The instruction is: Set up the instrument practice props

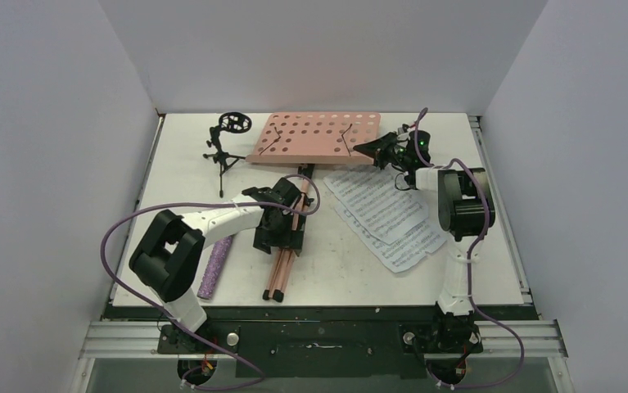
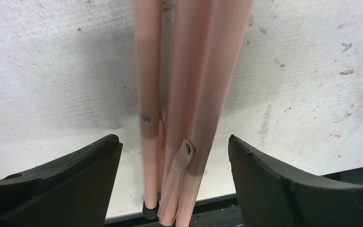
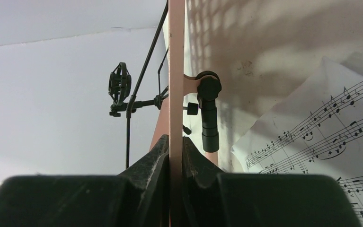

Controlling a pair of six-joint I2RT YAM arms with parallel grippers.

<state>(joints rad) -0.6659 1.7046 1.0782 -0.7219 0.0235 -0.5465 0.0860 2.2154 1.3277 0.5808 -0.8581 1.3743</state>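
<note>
Both fingers of my right gripper are pinching the tray's thin edge (image 3: 175, 149), so the pink tray would come up with the gripper if I lifted it now, and the stand's legs would trail along.
The pink perforated music stand (image 1: 314, 137) has its tray raised at the back and its folded legs (image 1: 282, 262) lying on the table toward me. My right gripper (image 1: 373, 150) is shut on the tray's right edge (image 3: 176, 109). My left gripper (image 1: 276, 237) is open and straddles the folded legs (image 2: 189, 94), its fingers apart from them on both sides. The white sheet-music pages (image 1: 388, 214) lie right of the legs and show in the right wrist view (image 3: 321, 127). The purple glitter tube (image 1: 214, 267) lies by the left arm. The black mic stand (image 1: 227, 141) stands at the back left.
White walls close in the table (image 1: 335, 278) on three sides. The left arm's cable loops over the near left part. The table's black front edge (image 2: 264, 189) is just in front of the leg tips.
</note>
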